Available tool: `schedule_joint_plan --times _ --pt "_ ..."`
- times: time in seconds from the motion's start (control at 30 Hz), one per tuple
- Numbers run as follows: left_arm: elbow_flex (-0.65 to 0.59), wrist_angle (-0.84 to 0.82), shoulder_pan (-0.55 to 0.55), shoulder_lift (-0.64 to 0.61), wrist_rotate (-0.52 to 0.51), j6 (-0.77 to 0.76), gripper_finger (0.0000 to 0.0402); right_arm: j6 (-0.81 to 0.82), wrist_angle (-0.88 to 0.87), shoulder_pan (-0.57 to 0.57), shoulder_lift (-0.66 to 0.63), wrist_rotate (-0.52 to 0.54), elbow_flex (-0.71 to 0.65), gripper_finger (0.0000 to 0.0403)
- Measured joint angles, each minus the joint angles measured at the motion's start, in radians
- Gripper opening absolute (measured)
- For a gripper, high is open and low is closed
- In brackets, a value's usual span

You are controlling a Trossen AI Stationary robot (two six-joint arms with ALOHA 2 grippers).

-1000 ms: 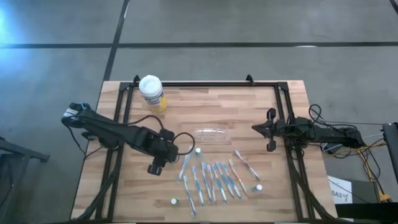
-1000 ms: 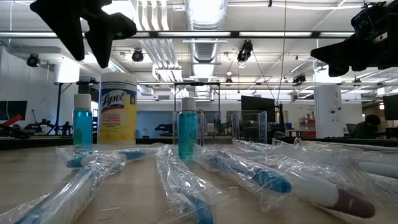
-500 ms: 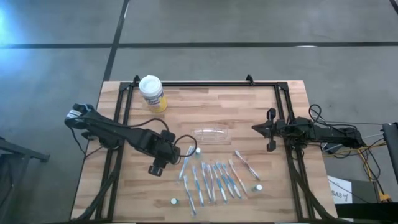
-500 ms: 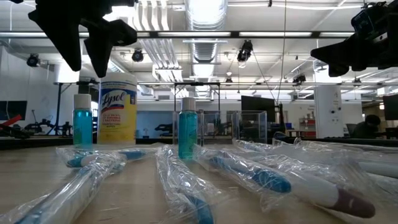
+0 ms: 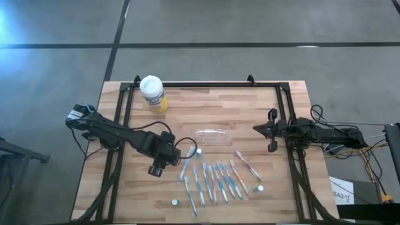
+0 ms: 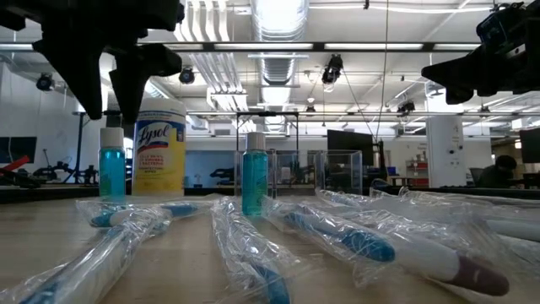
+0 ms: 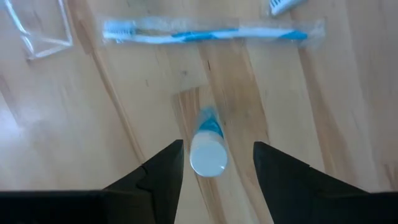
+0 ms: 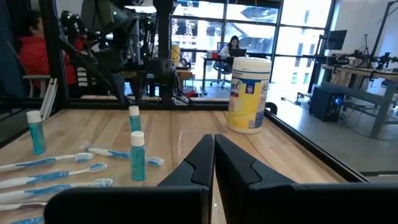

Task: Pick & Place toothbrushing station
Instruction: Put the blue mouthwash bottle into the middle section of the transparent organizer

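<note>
My left gripper needs to stand the bottle in the clear holder (image 7: 45, 28), so it should grab the small bottle's white cap (image 7: 208, 157) next.
A small clear holder (image 5: 212, 135) lies on the wooden table, with several wrapped blue, white and pink toothbrushes (image 5: 215, 181) spread flat nearer the front edge. Small white-capped bottles of blue liquid stand upright among them. My left gripper (image 7: 217, 144) points down, open, over one such bottle (image 7: 208, 152); its fingertips (image 6: 126, 105) hang just above the cap (image 6: 111, 135), one to each side, touching nothing. My right gripper (image 8: 213, 155) stays shut and level at the table's right side (image 5: 256, 129), holding nothing.
A yellow wipes canister with a white lid (image 5: 153, 94) stands at the far left. Another upright bottle (image 6: 255, 173) and a wrapped toothbrush (image 7: 205, 34) lie close to the left gripper. A black frame (image 5: 206, 84) runs along the far edge and both sides.
My left gripper has come down toward the small bottle under it, staying open. The bottle has kept its place.
</note>
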Motion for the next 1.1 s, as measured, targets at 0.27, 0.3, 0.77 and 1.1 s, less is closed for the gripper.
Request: schedule_joint_plan --times 0.27,0.3,0.77,1.1 --pt "-0.033 0.02 0.0 0.001 -0.005 0.053 0.0197 0.001 0.0 0.0 0.0 0.0 0.0 0.0008" --pt "-0.04 0.029 0.0 0.001 -0.005 0.061 0.0197 0.001 0.0 0.0 0.0 0.0 0.0 0.0008" --pt "-0.069 0.062 0.002 0.0 -0.005 0.091 0.0197 0.001 0.001 0.0 0.0 0.0 0.0 0.0008" --pt "-0.091 0.077 0.002 -0.001 -0.005 0.091 0.0197 0.001 0.001 0.0 0.0 0.0 0.0 0.0008"
